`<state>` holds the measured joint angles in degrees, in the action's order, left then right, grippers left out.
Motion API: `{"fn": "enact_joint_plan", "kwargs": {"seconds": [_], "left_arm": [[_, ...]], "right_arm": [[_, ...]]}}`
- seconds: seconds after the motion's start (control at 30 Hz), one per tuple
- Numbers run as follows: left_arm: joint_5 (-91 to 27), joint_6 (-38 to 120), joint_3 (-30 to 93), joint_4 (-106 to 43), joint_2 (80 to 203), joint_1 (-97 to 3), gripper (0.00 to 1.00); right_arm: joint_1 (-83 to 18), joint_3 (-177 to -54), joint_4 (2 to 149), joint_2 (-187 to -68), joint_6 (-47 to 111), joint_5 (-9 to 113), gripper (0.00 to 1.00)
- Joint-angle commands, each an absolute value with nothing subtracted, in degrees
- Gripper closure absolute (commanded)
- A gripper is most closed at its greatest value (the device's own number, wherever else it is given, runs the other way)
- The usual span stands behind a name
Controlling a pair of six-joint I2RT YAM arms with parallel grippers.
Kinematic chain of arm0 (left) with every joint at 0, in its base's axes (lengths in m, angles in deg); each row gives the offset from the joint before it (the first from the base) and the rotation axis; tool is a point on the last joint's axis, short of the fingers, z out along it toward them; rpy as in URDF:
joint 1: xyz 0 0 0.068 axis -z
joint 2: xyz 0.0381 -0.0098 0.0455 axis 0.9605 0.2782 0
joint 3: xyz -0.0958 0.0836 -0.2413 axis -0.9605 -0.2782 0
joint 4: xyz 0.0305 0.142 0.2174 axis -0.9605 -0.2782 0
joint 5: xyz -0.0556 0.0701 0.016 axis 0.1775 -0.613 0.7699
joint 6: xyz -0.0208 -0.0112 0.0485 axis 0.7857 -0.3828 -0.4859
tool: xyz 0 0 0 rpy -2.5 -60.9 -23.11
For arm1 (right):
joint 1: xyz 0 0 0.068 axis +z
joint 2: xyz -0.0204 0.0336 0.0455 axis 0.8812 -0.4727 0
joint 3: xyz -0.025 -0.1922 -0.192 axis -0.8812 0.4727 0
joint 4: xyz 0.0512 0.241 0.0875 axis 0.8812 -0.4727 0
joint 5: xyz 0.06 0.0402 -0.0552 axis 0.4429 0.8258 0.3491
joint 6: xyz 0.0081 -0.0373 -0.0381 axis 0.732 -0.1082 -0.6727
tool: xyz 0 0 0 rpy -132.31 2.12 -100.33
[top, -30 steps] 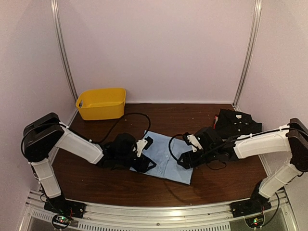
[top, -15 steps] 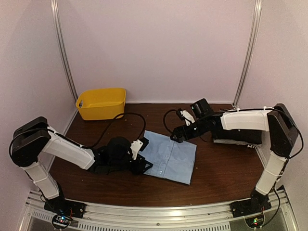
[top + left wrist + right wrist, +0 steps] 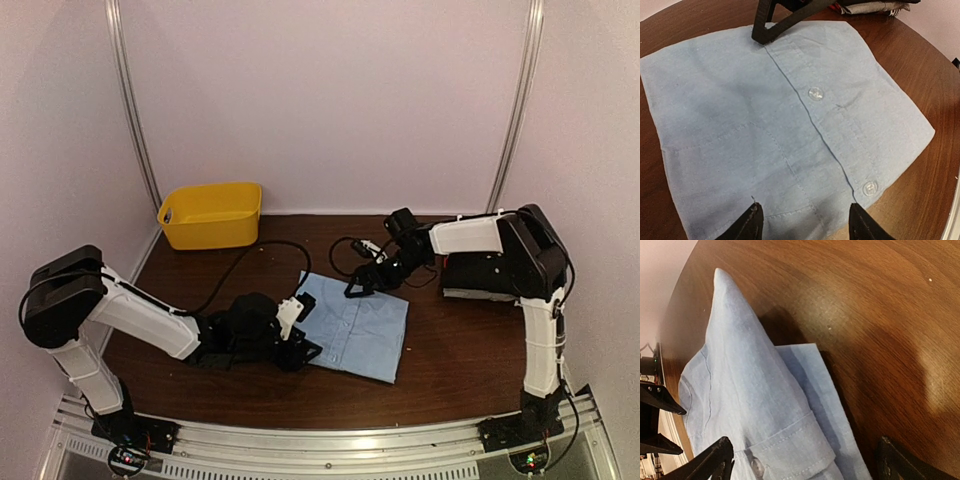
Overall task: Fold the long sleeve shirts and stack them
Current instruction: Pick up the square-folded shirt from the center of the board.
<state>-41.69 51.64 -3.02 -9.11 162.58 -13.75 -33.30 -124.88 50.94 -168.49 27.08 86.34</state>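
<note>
My right gripper grabs the blue shirt by its middle [image 3: 357, 291] [image 3: 801, 458] next, fingers beside the row of buttons. Then I turn the folded shirt over for stacking.
A folded light blue long sleeve shirt [image 3: 362, 325] lies flat on the brown table [image 3: 440, 370], placket and buttons up [image 3: 790, 115]. My left gripper [image 3: 306, 342] is at its near-left edge, open, with both fingertips [image 3: 754, 224] over the hem and not pinching the cloth. Open wide, my right gripper [image 3: 358, 285] sits at the shirt's far edge, its jaws spanning that edge at the button placket. A black shirt [image 3: 488, 272] lies at the right, partly under the right arm.
A yellow plastic bin [image 3: 212, 215] stands at the back left. The right arm's cable [image 3: 345, 250] loops over the table behind the blue shirt. Pale walls and metal posts close in the table on three sides.
The right arm swung from the shirt's near-right part to its far edge and its jaws opened wide. The left gripper shifted slightly along the near-left edge.
</note>
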Motion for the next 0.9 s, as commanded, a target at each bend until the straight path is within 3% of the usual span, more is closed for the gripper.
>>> {"fn": "enact_joint_plan", "kwargs": {"seconds": [0.0,0.47,0.67,0.87], "left_arm": [[-43.2,50.7,-2.9,-6.5,163.2,-13.5,0.41],[-44.6,44.1,-4.3,-11.0,163.0,-13.4,0.41],[-44.8,43.7,-5.3,-13.0,161.8,-13.4,0.41],[-44.5,44.9,-6.3,-12.3,162.8,-13.3,0.41]], "right_arm": [[-33.4,-126.0,46.9,-171.5,23.8,90.4,0.01],[-31.3,-111.9,51.7,-166.7,25.0,98.2,0.27],[-29.9,-101.9,64.0,-164.1,33.2,102.7,0.31],[-28.0,-100.7,65.4,-165.4,35.7,102.8,0.31]]}}
